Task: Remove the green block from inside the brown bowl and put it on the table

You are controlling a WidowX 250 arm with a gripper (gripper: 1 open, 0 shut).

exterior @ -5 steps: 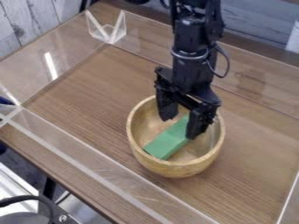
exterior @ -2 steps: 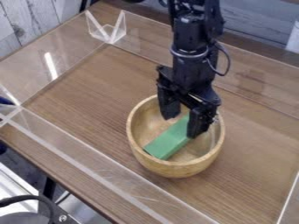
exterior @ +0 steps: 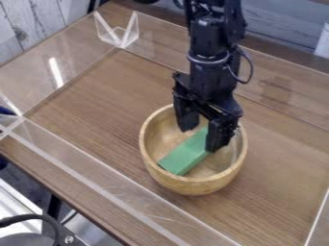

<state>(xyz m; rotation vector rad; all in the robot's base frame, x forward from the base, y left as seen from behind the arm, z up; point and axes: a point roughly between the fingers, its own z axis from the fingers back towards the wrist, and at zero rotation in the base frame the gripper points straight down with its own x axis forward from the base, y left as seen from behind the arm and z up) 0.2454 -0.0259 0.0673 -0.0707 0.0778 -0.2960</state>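
Note:
My fingers are above the far end of the green block inside the brown bowl (exterior: 226, 175), so my gripper should go down first and then close on the block.
The brown bowl (exterior: 226, 175) sits on the table (exterior: 103, 101), right of centre and toward the front. Inside it the green block (exterior: 182, 158) lies flat, running from the bowl's middle toward its front-left wall. My black gripper (exterior: 207, 127) hangs straight down over the bowl, open, its two fingers reaching below the rim on either side of the block's far end. Nothing is held between the fingers. The far end of the block is partly hidden behind them.
Clear acrylic walls (exterior: 71, 154) edge the tabletop at front and left. A small clear acrylic stand (exterior: 119, 32) sits at the back left corner. Bare wood lies left of and behind the bowl.

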